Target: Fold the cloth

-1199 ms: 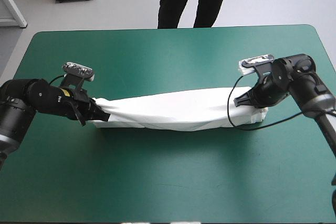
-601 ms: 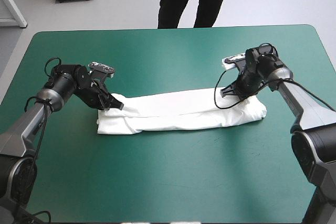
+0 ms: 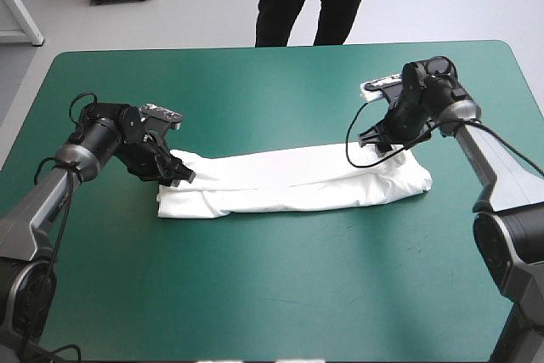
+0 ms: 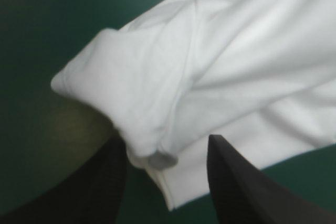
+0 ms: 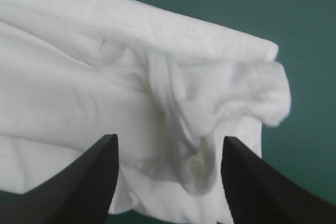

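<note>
My right gripper should next grab the raised fold of the T-shirt. A bunched fold (image 3: 393,157) stands up at the end of the T-shirt, while the T-shirt's folded band (image 3: 289,178) lies flat.
The white T-shirt (image 3: 289,180) lies as a long folded band across the middle of the teal-green table, flat on the cover. My left gripper (image 3: 178,172) is at its left end, low over the cloth. In the left wrist view its black fingers (image 4: 167,145) stand apart, with a rolled corner of the T-shirt (image 4: 236,51) lying loose between them. My right gripper (image 3: 393,144) hovers over the right end. Its fingers (image 5: 170,140) are also spread wide, with the bunched end of the T-shirt (image 5: 105,77) just ahead of and under them.
The teal-green cover (image 3: 272,286) stretches wide between the band and the near edge, and a narrower strip lies beyond it toward the far edge. Both arms reach in low from the sides, elbows near the table's left and right edges.
Earlier both grippers were shut on the shirt's ends, holding it stretched. The band now rests on the table, and both pairs of fingers have opened and let go.
</note>
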Motion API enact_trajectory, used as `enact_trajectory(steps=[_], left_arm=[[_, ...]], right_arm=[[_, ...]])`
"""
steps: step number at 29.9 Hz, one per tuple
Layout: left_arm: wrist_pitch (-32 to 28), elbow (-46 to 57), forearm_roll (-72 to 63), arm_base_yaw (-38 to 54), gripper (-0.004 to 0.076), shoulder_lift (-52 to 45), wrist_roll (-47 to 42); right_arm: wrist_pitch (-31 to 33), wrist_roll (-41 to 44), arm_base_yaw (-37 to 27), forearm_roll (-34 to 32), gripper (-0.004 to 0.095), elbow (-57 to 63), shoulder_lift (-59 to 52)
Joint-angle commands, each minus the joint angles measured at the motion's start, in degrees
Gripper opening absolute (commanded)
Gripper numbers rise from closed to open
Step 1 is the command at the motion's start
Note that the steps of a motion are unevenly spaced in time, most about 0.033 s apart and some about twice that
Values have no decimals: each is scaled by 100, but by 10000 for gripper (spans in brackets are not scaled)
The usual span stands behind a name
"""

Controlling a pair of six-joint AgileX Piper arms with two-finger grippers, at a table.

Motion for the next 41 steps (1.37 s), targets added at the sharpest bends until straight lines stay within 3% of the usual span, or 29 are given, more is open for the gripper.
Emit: enact_trajectory(steps=[1, 4, 9, 11, 13, 15, 16, 21, 24, 29, 32, 41], left_arm=[[466, -436, 55, -13, 398, -589, -181], [612, -789, -325, -13, 397, -1091, -300], [315, -1017, -2094, -13, 365, -1626, 398], [304, -1017, -2596, -13, 305, -1631, 626], [328, -1017, -3105, -13, 176, -1573, 911], [316, -1017, -3501, -27, 8, -1511, 1268], [272, -1017, -3652, -67, -18, -1461, 1503], [117, -1017, -3800, -462, -22, -974, 1546], [52, -1017, -3800, -822, -22, -494, 1546], [-313, -1017, -3800, -1255, -22, 264, 1626], [-344, -1192, -3785, -1344, -22, 685, 1643], [-17, -2361, -3773, -1426, -22, 1844, 1626]], right_arm=[[112, 5, -165, 0, 577, -203, -743], [229, 28, -264, 0, 577, -203, -1161], [229, 65, -371, -79, 577, 139, -1929], [229, 132, -371, -358, 576, 435, -2247], [217, 292, -371, -761, 546, 839, -2583], [157, 331, -371, -1058, 479, 1218, -2880], [98, 408, -371, -1193, 425, 1425, -3036], [-220, 517, -371, -1355, 111, 2220, -3675], [-311, 515, -371, -1329, 49, 2421, -3829], [-461, 445, -371, -1192, 61, 2432, -3760], [-464, 406, -371, -1102, 122, 2432, -3632], [-478, 295, -371, -808, 577, 2099, -2864]])
